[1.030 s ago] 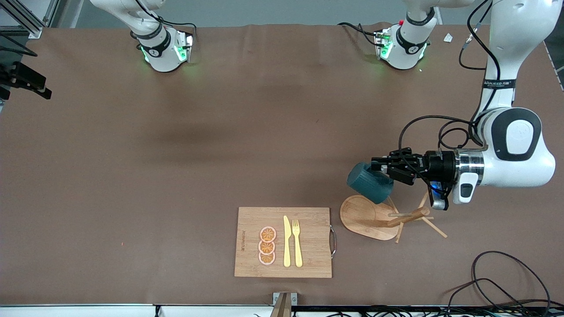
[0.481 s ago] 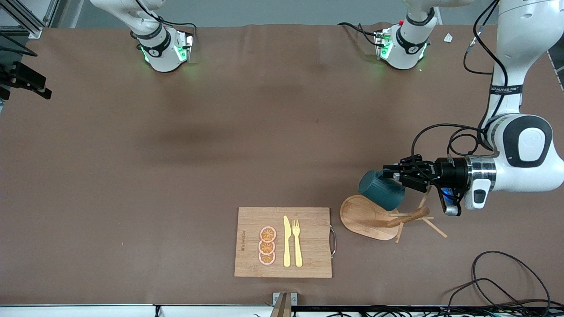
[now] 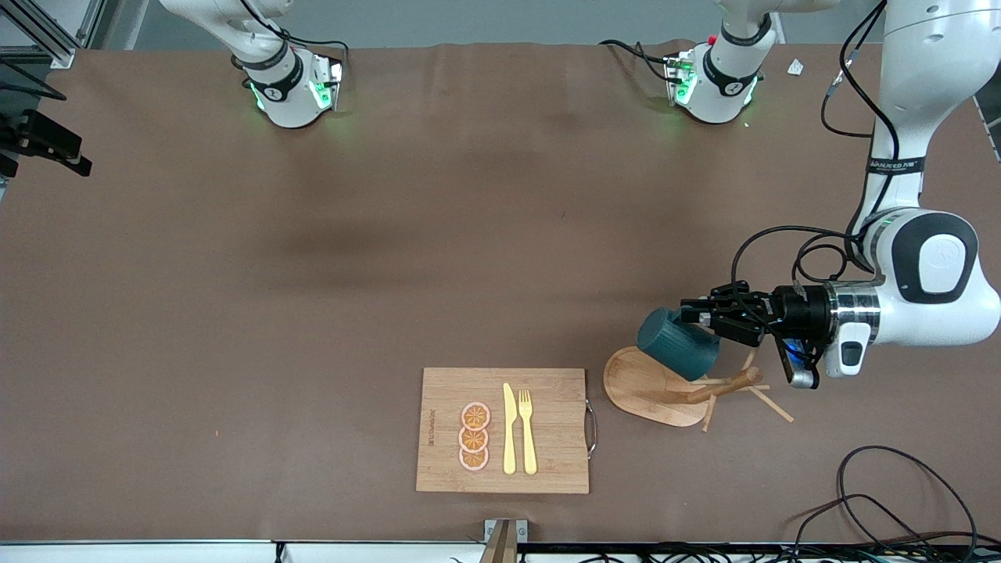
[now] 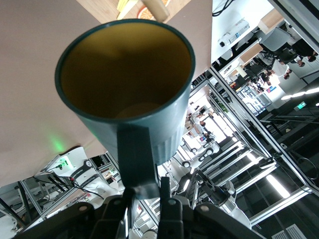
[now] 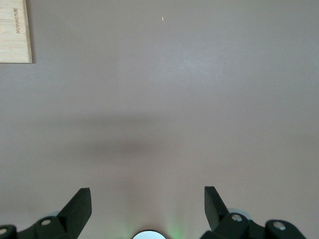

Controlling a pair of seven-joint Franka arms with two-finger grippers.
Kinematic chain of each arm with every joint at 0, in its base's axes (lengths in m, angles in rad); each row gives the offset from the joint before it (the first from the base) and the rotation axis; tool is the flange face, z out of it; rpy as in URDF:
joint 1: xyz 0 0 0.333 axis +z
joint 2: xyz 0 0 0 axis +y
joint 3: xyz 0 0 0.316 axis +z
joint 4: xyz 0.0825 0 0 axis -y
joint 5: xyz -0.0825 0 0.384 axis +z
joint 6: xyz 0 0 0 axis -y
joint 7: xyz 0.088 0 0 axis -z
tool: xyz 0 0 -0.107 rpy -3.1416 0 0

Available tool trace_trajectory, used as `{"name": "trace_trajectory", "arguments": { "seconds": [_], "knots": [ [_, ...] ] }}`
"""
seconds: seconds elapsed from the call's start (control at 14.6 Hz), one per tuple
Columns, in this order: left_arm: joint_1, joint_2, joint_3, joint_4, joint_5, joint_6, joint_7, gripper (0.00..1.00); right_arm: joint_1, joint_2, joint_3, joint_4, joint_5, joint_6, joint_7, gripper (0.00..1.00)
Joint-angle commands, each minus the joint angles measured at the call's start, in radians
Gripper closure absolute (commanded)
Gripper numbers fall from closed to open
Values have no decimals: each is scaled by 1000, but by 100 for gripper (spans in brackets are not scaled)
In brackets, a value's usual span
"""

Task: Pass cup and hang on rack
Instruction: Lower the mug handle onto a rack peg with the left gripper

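Note:
The teal cup moves toward the peg next, before my left gripper opens: in the left wrist view, the teal cup's rim stops short of the wooden peg tip.
The dark teal cup hangs tipped on its side over the rack's oval base. My left gripper is shut on its handle. The left wrist view looks into the cup's yellowish inside, with my left gripper pinching the handle and a wooden peg tip just past the rim. The rack's post and thin pegs lie just under the wrist. My right gripper is open over bare brown table, holding nothing; its black fingers show at the far left edge of the front view.
A bamboo cutting board with orange slices, a yellow knife and fork lies beside the rack, toward the right arm's end. Black cables coil at the front corner near the left arm's end.
My left gripper has carried the cup toward the left arm's end of the table and down, closer over the rack's base and post. The right gripper has not moved.

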Motion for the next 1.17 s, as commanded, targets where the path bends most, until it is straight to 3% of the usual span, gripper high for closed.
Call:
{"name": "trace_trajectory", "arguments": {
  "seconds": [0.0, 1.1],
  "knots": [
    [8, 16, -6, 24, -43, -23, 26, 100, -3, -13, 2, -7, -1, -5, -12, 0],
    [56, 72, -6, 56, -70, -52, 124, 100, -3, -13, 2, -7, -1, -6, -12, 0]
  ]
}}
